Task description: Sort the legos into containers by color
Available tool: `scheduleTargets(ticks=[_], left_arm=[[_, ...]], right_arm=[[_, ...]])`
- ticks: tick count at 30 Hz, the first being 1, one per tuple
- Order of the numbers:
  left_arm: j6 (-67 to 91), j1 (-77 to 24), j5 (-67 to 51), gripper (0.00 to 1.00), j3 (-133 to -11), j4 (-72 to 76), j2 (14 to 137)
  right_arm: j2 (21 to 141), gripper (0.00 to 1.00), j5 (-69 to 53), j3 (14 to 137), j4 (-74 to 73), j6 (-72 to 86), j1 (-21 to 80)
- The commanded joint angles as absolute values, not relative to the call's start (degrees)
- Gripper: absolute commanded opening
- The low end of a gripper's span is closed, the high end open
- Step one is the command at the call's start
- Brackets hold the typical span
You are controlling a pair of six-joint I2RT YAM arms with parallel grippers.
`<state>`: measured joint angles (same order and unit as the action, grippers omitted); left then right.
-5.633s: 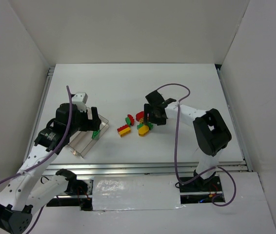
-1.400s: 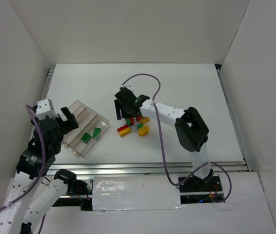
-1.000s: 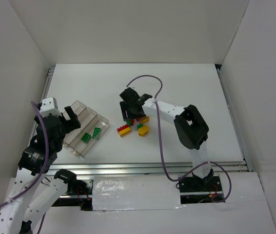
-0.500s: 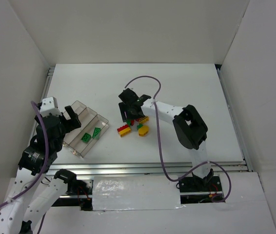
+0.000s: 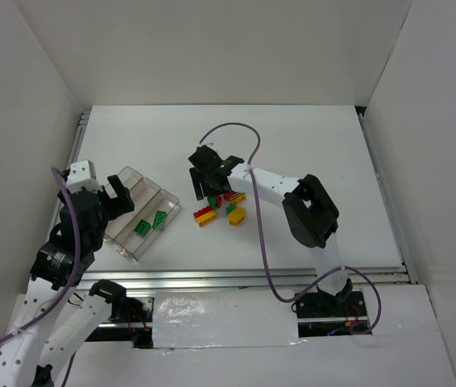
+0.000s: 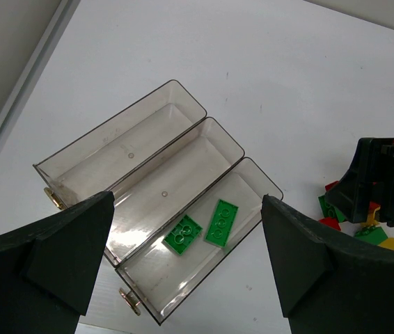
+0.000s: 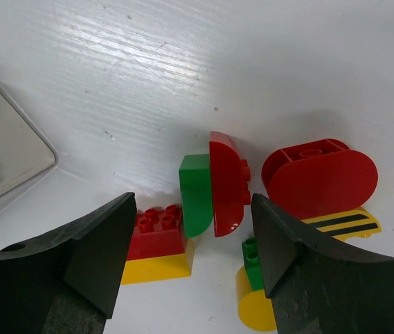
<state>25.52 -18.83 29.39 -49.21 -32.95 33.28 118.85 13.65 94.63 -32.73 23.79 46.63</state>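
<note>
I need to grab the joined half-rounds' green side and red studded side next with my right gripper, so the rounded ends stay free to pull apart.
The clear three-compartment tray (image 5: 135, 193) lies at the left and holds two green bricks (image 5: 149, 223) in the compartment nearest the pile. In the left wrist view they show as a square green brick (image 6: 182, 234) and a long green brick (image 6: 221, 223) in the tray (image 6: 134, 149). My left gripper (image 5: 109, 200) is open and empty, held above the tray. The remaining legos (image 5: 224, 208) are bunched mid-table. My right gripper (image 5: 210, 184) is open just above them, straddling a green half-round (image 7: 195, 193) joined to a red half-round (image 7: 226, 182).
Around that pair lie a red-on-yellow brick (image 7: 156, 247), a red rounded brick (image 7: 320, 177) on a yellow striped piece (image 7: 343, 223), and a green-on-yellow round piece (image 7: 256, 289). White walls enclose the table on three sides.
My right gripper has shifted well to the left and slightly up over the pile. Since the earliest frame my left arm has drawn back from the tray, which now holds two green bricks.
</note>
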Motion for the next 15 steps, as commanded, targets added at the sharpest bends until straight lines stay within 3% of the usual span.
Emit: scheduleTargets(ticks=[1, 10, 13, 15], left_arm=[[24.26, -18.72, 29.09, 0.99, -49.04, -30.59, 33.31], [24.17, -18.72, 28.92, 1.0, -49.04, -30.59, 33.31], [24.17, -18.63, 28.83, 1.0, -48.96, -30.67, 33.4], [24.17, -18.72, 28.74, 0.99, -48.96, -30.59, 33.49]], right_arm=[[120.93, 0.74, 14.68, 96.5, -33.75, 24.52, 46.76], [124.19, 0.73, 13.19, 96.77, -34.1, 25.22, 45.88], [124.98, 0.67, 12.92, 96.94, -34.28, 25.22, 45.79], [124.72, 0.57, 13.18, 96.86, -33.75, 25.4, 45.88]])
